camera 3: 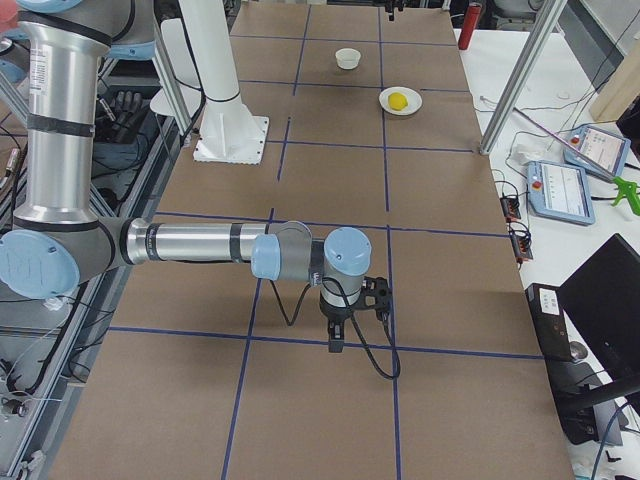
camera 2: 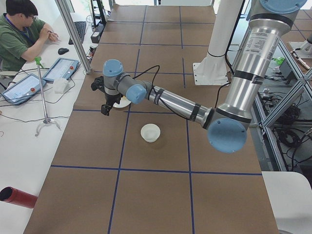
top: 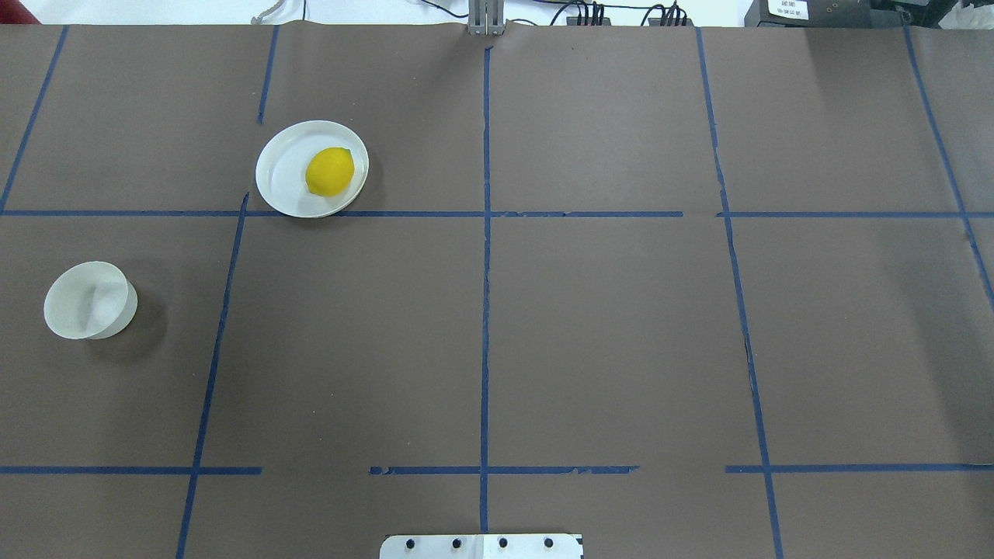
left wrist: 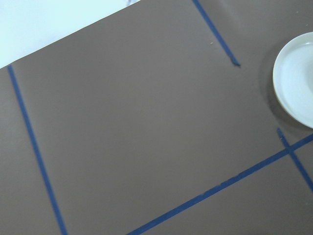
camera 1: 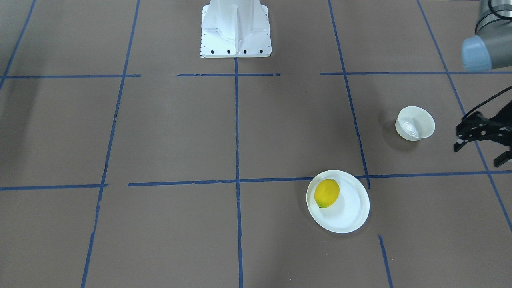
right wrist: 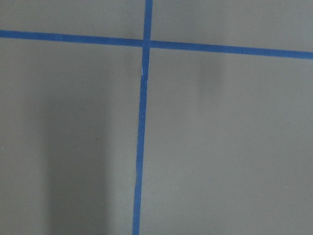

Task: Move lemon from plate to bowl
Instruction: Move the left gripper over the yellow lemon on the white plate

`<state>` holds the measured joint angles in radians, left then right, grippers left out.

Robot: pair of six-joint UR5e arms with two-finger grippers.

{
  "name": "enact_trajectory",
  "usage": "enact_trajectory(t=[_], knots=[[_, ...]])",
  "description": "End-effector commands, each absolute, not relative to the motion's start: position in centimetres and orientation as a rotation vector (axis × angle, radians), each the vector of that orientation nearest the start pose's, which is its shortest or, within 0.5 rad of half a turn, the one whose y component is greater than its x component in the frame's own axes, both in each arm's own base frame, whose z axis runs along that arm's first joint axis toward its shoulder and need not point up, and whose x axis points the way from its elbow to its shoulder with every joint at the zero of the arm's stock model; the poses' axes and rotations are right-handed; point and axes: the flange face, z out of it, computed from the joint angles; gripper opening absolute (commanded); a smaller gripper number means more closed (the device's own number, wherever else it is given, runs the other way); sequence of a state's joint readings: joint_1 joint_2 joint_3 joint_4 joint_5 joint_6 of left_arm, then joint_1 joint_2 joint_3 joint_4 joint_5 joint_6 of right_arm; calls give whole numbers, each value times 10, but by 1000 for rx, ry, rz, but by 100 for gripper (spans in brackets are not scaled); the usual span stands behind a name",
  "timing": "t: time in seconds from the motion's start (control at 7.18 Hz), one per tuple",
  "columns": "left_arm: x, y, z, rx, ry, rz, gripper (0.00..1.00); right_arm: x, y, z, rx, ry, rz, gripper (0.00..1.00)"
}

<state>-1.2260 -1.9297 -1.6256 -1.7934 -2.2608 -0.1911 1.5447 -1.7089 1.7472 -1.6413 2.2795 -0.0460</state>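
The left gripper next needs to move the lemon from the plate into the bowl (camera 1: 415, 123), so it needs to grab the yellow lemon around its plump middle (camera 1: 327, 192).
The yellow lemon (camera 1: 327, 193) lies on the robot-side half of the flat white plate (camera 1: 349, 213); both also show in the overhead view, the lemon (top: 329, 171) on the plate (top: 283, 175). The small deep bowl (camera 1: 415, 123) stands empty, apart from the plate, nearer the robot on its left side (top: 89, 300). My left gripper (camera 1: 480, 154) hovers open and empty just beyond the bowl, near the table's left end. My right gripper (camera 3: 338, 340) points down over bare table far from both dishes; I cannot tell if it is open. The left wrist view shows only the plate's rim (left wrist: 293, 88).
The white robot pedestal (camera 1: 236, 32) stands at the table's robot-side edge. Blue tape lines (top: 485, 310) grid the brown table. An operator (camera 2: 22, 34) sits at a side desk with tablets (camera 2: 61, 69). A red cylinder (camera 2: 17, 196) lies off the table's edge opposite the robot.
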Motion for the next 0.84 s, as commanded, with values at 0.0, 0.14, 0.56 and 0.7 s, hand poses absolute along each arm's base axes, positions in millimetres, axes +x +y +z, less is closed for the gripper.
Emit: enact_trajectory(t=[0.0,0.14,0.56,0.7], knots=[[240,-641,348,394,810,347,99,57,-432,647,-24,-709,-58,100],[273,-641,333,367,831,337,99,57,-432,647,-24,-709,-58,100],[371,-635,315,319,816,296,99,57,-432,647,-24,-709,-58,100],[383,-639,318,331,831,299,99,57,-432,647,-24,-709,-58,100]])
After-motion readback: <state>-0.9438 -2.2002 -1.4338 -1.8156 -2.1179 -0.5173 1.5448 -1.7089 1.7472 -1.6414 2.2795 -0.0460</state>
